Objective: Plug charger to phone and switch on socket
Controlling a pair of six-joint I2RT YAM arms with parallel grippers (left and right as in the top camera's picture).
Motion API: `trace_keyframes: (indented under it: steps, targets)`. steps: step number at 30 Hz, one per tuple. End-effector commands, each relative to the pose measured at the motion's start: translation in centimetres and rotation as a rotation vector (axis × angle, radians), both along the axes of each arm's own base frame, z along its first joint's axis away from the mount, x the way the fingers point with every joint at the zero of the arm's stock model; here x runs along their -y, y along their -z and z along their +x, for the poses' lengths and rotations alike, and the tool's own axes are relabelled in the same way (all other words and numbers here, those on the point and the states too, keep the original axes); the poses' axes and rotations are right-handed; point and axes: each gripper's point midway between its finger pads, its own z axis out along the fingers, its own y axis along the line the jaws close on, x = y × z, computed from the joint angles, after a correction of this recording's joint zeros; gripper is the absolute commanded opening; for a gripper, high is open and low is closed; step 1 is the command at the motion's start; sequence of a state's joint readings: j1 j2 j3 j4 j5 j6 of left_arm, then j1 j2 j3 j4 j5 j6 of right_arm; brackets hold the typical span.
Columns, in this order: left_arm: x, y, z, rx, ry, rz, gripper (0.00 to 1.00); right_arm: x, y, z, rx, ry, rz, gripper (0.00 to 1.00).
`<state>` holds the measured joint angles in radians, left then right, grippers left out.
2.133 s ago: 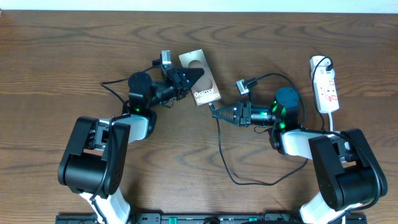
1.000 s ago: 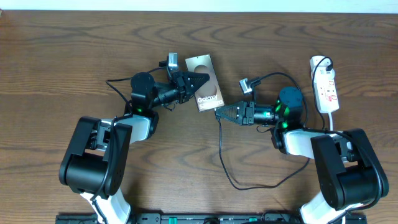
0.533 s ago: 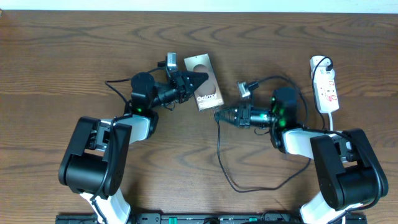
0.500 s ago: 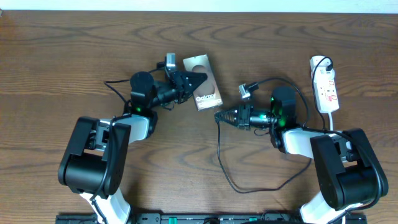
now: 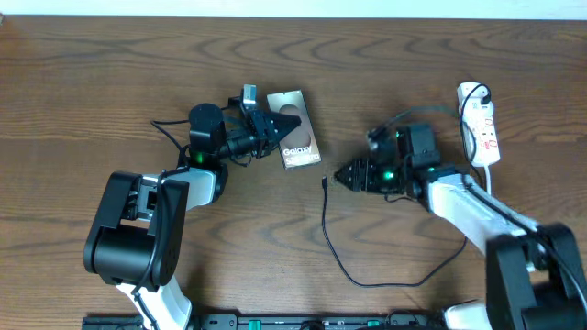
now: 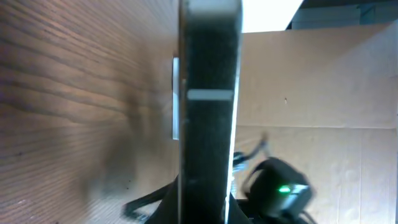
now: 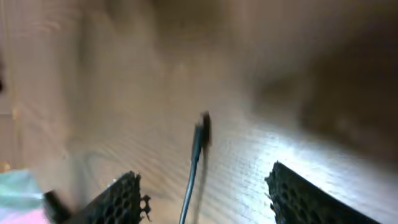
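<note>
The charger will be grabbed next by my right gripper just behind its plug tip (image 5: 325,186), so the plug tip stays forward and free to plug into the phone (image 5: 295,139).
The phone (image 5: 295,139), a pale tan slab with a darker circle and white lettering, is held face up above the table's middle. My left gripper (image 5: 275,125) is shut on its left edge. In the left wrist view the phone (image 6: 208,93) shows edge-on between the jaws of the left gripper (image 6: 202,208). The charger (image 5: 326,220) is a thin black cable whose plug tip lies loose on the wood, right of and below the phone. My right gripper (image 5: 340,174) stands open just right of that tip. In the right wrist view the charger (image 7: 196,152) runs between the spread fingers of the right gripper (image 7: 208,199), touching neither. The white socket (image 5: 482,128) lies at the far right.
The black cable loops toward the table's front edge and back to the right arm's base. The socket's thick white cord (image 5: 484,174) runs down beside the right arm. A white wall edge borders the table's far side.
My right gripper has opened and let go of the charger, then drawn back to the right. The plug tip now lies on the table. The left gripper shifted the phone slightly left.
</note>
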<state>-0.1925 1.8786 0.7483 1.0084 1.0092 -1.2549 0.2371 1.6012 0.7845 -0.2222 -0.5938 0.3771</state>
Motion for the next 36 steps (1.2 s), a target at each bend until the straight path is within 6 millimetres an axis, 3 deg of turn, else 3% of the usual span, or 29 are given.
trace_keyframes:
  steps: [1, 6, 8, 12, 16, 22, 25, 30, 36]
  targets:
    - [0.1, -0.4, 0.0, 0.044, 0.020, 0.020, 0.07, 1.0, -1.4, 1.0, 0.121, -0.016, -0.180, 0.60]
    - [-1.4, -0.3, 0.8, 0.031, -0.020, 0.020, 0.07, -0.5, -0.3, -1.0, 0.140, -0.026, -0.393, 0.54]
    - [-2.1, -0.3, 1.1, 0.028, -0.030, 0.016, 0.07, -1.2, 0.0, -1.6, 0.179, -0.024, -0.484, 0.46]
    - [-2.7, -0.3, 1.2, 0.028, -0.033, 0.013, 0.07, -3.8, -0.4, -2.8, 0.302, -0.079, -0.595, 0.44]
    - [-2.6, -0.4, 0.9, 0.028, -0.012, 0.008, 0.07, -5.5, 1.1, -2.3, 0.276, -0.106, -0.652, 0.43]
    - [-2.4, -0.5, 0.5, 0.028, 0.011, 0.003, 0.07, -5.7, 3.6, -1.4, 0.158, -0.104, -0.769, 0.38]
    - [-2.3, -0.5, 0.4, 0.027, 0.018, 0.001, 0.07, -5.8, 3.7, -1.3, 0.131, -0.074, -0.767, 0.22]
    - [-2.7, -0.6, 0.4, 0.028, 0.020, -0.002, 0.07, -5.6, 4.1, -2.5, 0.053, -0.047, -0.746, 0.28]
    - [-6.4, -0.6, 1.8, 0.014, -0.059, -0.011, 0.07, -6.4, 4.3, -3.5, 0.024, -0.072, -0.723, 0.31]
